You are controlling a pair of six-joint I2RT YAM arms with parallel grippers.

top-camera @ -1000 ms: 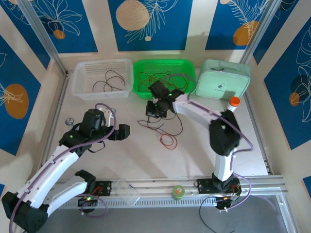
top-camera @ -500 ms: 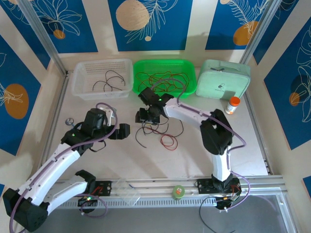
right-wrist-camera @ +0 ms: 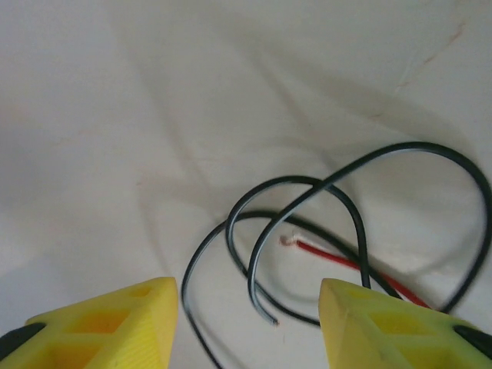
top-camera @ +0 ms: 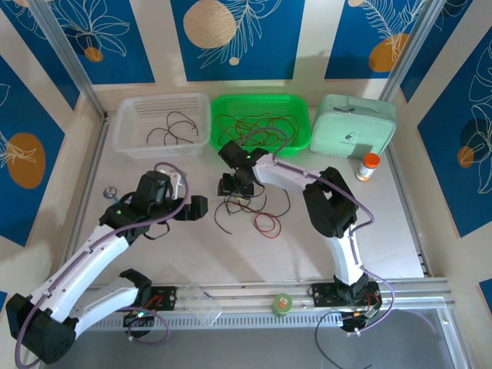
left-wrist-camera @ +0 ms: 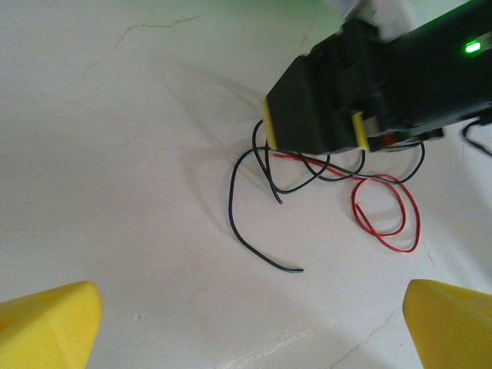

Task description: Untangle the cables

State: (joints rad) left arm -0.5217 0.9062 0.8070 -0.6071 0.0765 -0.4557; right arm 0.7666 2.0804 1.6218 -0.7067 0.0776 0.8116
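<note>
I need to grip the black cable with my right gripper by its curled part near the black cable's loose end (top-camera: 227, 210) (right-wrist-camera: 252, 279), which is free of the red cable. Then I can pull it out of the tangle.
A tangle of thin black and red cables (top-camera: 247, 206) lies on the white table, with a red loop (top-camera: 267, 224) at its right. My right gripper (top-camera: 235, 187) hangs open just over the tangle's upper left. In the right wrist view its yellow fingertips (right-wrist-camera: 247, 327) straddle curved black cables (right-wrist-camera: 307, 223) and a red cable end (right-wrist-camera: 330, 257), gripping nothing. My left gripper (top-camera: 196, 207) stands open to the left of the tangle. In the left wrist view it (left-wrist-camera: 250, 330) faces a black cable (left-wrist-camera: 250, 234), the red loop (left-wrist-camera: 388, 211) and the right gripper (left-wrist-camera: 313, 144).
A white basket (top-camera: 127, 127) with black cables and a green basket (top-camera: 300, 131) with red cables stand at the back. A mint case (top-camera: 355, 127) and an orange-capped bottle (top-camera: 369, 166) are at the right. A metal disc (top-camera: 110, 192) lies at the left.
The right gripper has moved left and down from near the green basket to the table and opened. Black cable now lies spread on the table below it. The left arm has barely moved.
</note>
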